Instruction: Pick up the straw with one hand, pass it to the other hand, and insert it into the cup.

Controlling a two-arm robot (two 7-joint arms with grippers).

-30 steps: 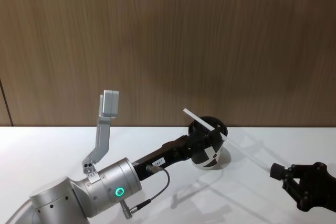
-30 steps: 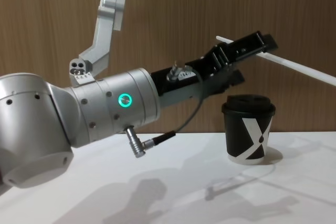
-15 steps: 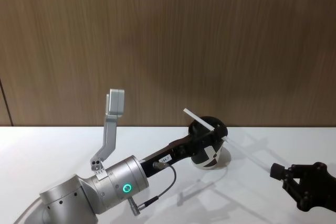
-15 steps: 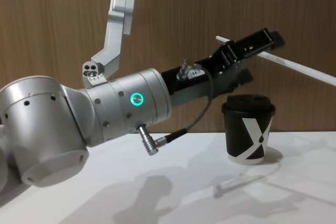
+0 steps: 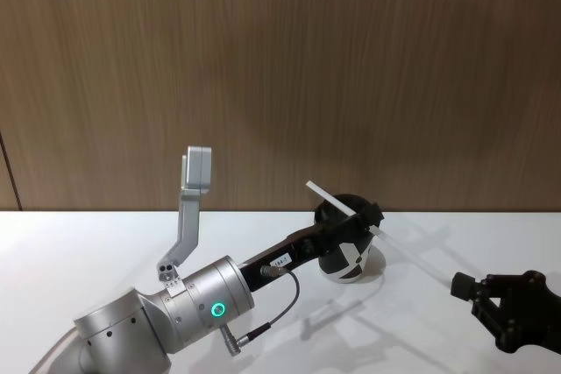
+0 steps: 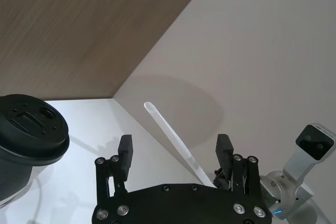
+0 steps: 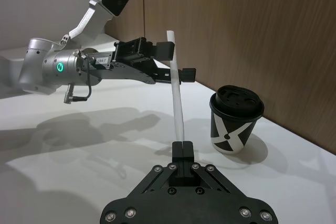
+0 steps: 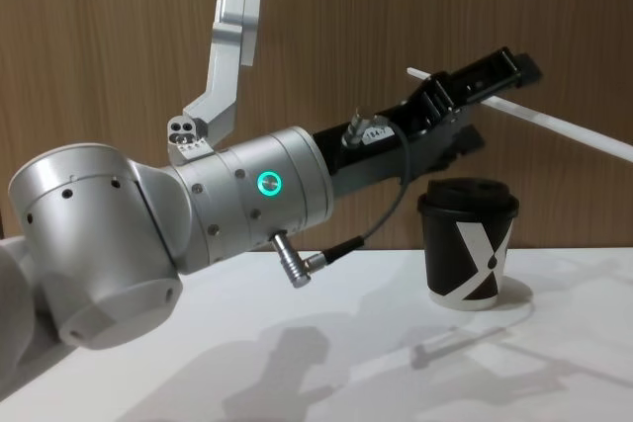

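Note:
The left gripper grips the straw by its middle next, leaving the straw's lower end free to go into the lidded cup (image 5: 353, 262).
The white straw (image 7: 176, 87) slants up in the air, and my right gripper (image 7: 182, 148) is shut on its lower end, low at the right of the table (image 5: 462, 286). My left gripper (image 6: 175, 150) on the silver arm stands open around the straw (image 6: 170, 135), which runs close to one finger. In the chest view that gripper (image 8: 485, 81) hovers above the black lidded cup (image 8: 468, 244), with the straw (image 8: 564, 126) sticking out to the right. The cup (image 5: 353, 262) stands upright near the wall, partly hidden behind the left gripper (image 5: 359, 216).
A wooden wall (image 5: 280, 76) closes the far side of the white table (image 5: 88, 243). The thick silver left arm (image 8: 198, 224) with its cable takes up the near left. Bare table lies in front of the cup (image 7: 235, 119).
My left arm has reached a little farther forward and to the right, its open gripper sliding slightly along the straw. The right gripper, straw and cup have stayed put.

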